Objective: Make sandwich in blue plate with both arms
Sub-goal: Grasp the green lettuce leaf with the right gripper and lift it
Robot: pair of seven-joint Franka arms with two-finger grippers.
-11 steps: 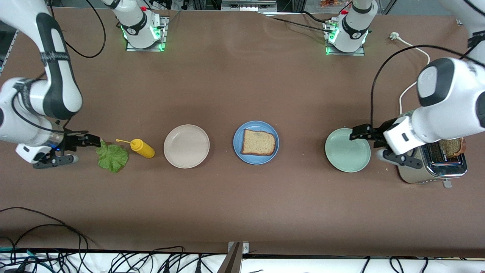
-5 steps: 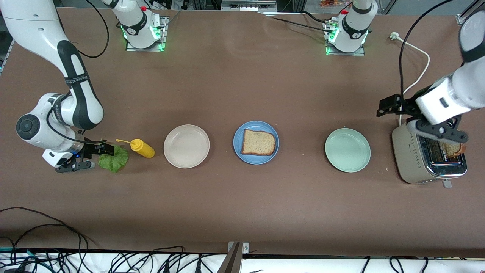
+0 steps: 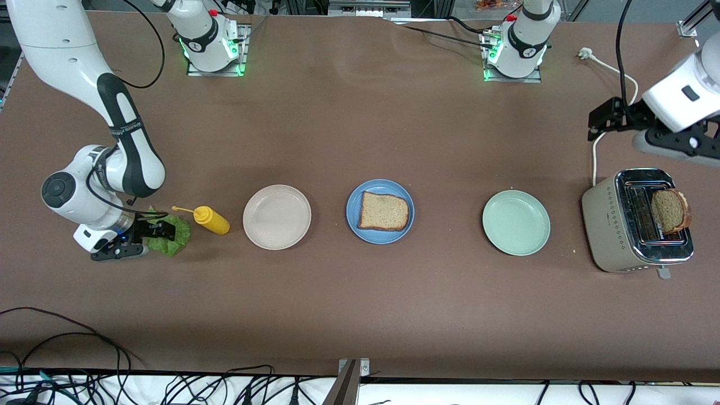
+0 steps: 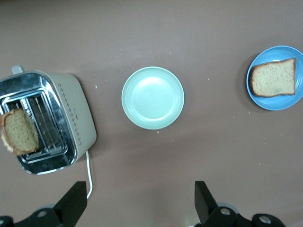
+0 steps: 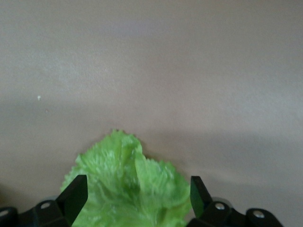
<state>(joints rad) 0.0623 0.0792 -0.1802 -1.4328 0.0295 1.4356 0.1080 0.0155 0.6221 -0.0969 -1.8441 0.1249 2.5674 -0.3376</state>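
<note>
My right gripper closes on the lettuce leaf (image 3: pixel 175 237) (image 5: pixel 130 184) now, since its fingers straddle the leaf low on the tabletop. Closing now would catch it.
A brown bread slice (image 3: pixel 384 211) lies on the blue plate (image 3: pixel 354 211) at mid-table, and both show in the left wrist view, the bread slice (image 4: pixel 273 78) on the blue plate (image 4: pixel 265 105). A second slice (image 3: pixel 669 211) stands in the toaster (image 3: pixel 613 225) at the left arm's end. The ruffled green lettuce leaf (image 3: pixel 175 237) lies on the table at the right arm's end. My right gripper (image 3: pixel 156 239) is down at it, open, its fingers straddling the lettuce (image 5: pixel 128 189). My left gripper (image 3: pixel 604 126) hangs open and empty over the table beside the toaster's white cable.
A yellow mustard bottle (image 3: pixel 211 220) lies right beside the lettuce. A cream plate (image 3: pixel 277 216) sits between it and the blue plate. A mint-green plate (image 3: pixel 516 223) sits between the blue plate and the toaster. The toaster's cable (image 3: pixel 596 152) runs toward the left arm's base.
The right gripper has come down to the lettuce. The left arm has lifted off the toaster toward its base, uncovering the slice in it.
</note>
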